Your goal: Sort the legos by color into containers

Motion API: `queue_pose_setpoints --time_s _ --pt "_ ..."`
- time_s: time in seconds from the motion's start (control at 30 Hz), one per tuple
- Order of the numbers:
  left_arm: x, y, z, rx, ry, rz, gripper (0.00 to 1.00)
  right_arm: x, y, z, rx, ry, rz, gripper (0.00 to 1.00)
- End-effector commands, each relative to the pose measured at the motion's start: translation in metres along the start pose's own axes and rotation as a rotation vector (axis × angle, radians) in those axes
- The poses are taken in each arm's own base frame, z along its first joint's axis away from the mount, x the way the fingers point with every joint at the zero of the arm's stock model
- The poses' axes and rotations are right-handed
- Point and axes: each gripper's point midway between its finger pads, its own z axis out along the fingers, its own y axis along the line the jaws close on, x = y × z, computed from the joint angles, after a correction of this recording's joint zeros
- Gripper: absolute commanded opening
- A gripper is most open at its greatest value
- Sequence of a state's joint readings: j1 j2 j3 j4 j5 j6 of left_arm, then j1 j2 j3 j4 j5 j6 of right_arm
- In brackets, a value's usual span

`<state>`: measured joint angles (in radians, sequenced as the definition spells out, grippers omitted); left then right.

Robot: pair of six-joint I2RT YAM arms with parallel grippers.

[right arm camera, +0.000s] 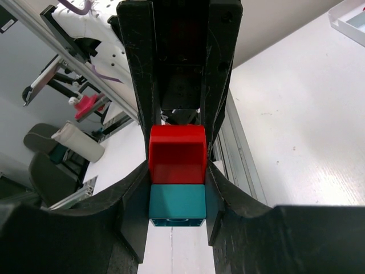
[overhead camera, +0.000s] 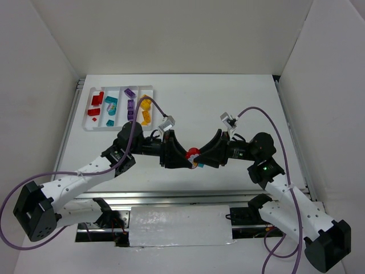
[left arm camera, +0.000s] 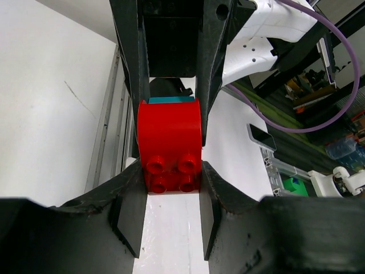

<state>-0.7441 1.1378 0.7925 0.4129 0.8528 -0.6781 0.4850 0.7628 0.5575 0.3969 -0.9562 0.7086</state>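
Note:
My left gripper holds the red brick (overhead camera: 193, 152), and my other gripper is holding the teal one. If I lifted my left gripper now, the red brick would come along and come off the other brick.
My two grippers meet nose to nose above the middle of the table, with a two-brick lego stack between them. My left gripper (overhead camera: 185, 157) (left arm camera: 171, 176) is shut on the red brick (overhead camera: 193, 152) (left arm camera: 171, 134), whose studs face its camera. My right gripper (overhead camera: 201, 158) (right arm camera: 177, 197) is shut on the teal brick (right arm camera: 177, 201), which is joined to the red brick (right arm camera: 177, 151). Only a teal edge (left arm camera: 171, 100) shows behind the red in the left wrist view. The white tray (overhead camera: 86, 127) of containers lies at the far left. It holds red (overhead camera: 95, 103), teal (overhead camera: 110, 105), purple (overhead camera: 130, 103) and yellow (overhead camera: 145, 108) legos, each colour in its own compartment.
White walls enclose the table on the left, back and right. Aluminium rails run along the left (overhead camera: 73, 108) and right (overhead camera: 291, 131) edges. Purple cables (overhead camera: 268, 117) loop over both arms. A white-covered block (overhead camera: 179, 225) sits between the arm bases at the near edge.

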Motion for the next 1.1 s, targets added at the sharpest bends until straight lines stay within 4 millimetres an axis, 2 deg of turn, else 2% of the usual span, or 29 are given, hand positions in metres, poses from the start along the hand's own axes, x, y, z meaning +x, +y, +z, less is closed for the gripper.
queue_pose_setpoints --time_s 0.0,0.03,0.1,0.33,0.43,0.5,0.53,0.57,0.67,0.77,0.87,0.93,0.97,1.03,1.07 --pt "-0.031 -0.021 0.003 0.047 -0.071 0.130 0.00 -0.013 0.020 0.002 -0.073 -0.006 -0.072 0.27" --pt "-0.031 -0.020 0.003 0.042 -0.076 0.131 0.00 -0.012 0.020 0.001 -0.070 -0.005 -0.083 0.55" --pt "-0.034 -0.022 0.002 0.034 -0.084 0.140 0.00 -0.006 0.019 -0.002 -0.062 0.001 -0.111 0.64" --pt "-0.034 -0.035 -0.004 0.073 -0.091 0.172 0.00 0.003 0.020 -0.011 -0.037 0.003 -0.170 0.66" --pt "-0.032 -0.038 -0.005 0.084 -0.087 0.176 0.00 0.001 0.021 -0.014 -0.039 -0.010 -0.185 0.59" --pt "-0.030 -0.036 -0.005 0.078 -0.079 0.172 0.00 0.001 0.022 -0.014 -0.047 -0.012 -0.178 0.49" --pt "-0.029 -0.035 -0.005 0.079 -0.075 0.169 0.00 -0.001 0.023 -0.013 -0.053 -0.019 -0.187 0.41" --pt "-0.028 -0.035 -0.005 0.080 -0.071 0.166 0.00 -0.002 0.023 -0.013 -0.055 -0.019 -0.183 0.19" --pt "-0.027 -0.033 -0.005 0.073 -0.071 0.164 0.00 -0.003 0.022 -0.013 -0.047 -0.022 -0.195 0.01" --pt "-0.029 -0.032 -0.008 0.049 -0.078 0.173 0.00 -0.003 0.015 -0.014 -0.015 -0.029 -0.206 0.00" --pt "-0.039 -0.026 -0.018 -0.025 -0.107 0.171 0.00 -0.002 -0.002 -0.017 0.055 -0.041 -0.210 0.00" --pt "-0.056 -0.014 -0.037 -0.088 -0.166 0.150 0.00 -0.001 -0.019 -0.023 0.108 -0.052 -0.197 0.00" --pt "-0.069 -0.001 -0.054 -0.141 -0.211 0.147 0.00 0.000 -0.026 -0.025 0.128 -0.056 -0.179 0.00" --pt "-0.076 0.001 -0.073 -0.152 -0.242 0.122 0.00 0.000 -0.042 -0.032 0.165 -0.078 -0.162 0.00" --pt "-0.085 0.014 -0.091 -0.215 -0.278 0.116 0.00 0.000 -0.045 -0.034 0.171 -0.086 -0.129 0.00"
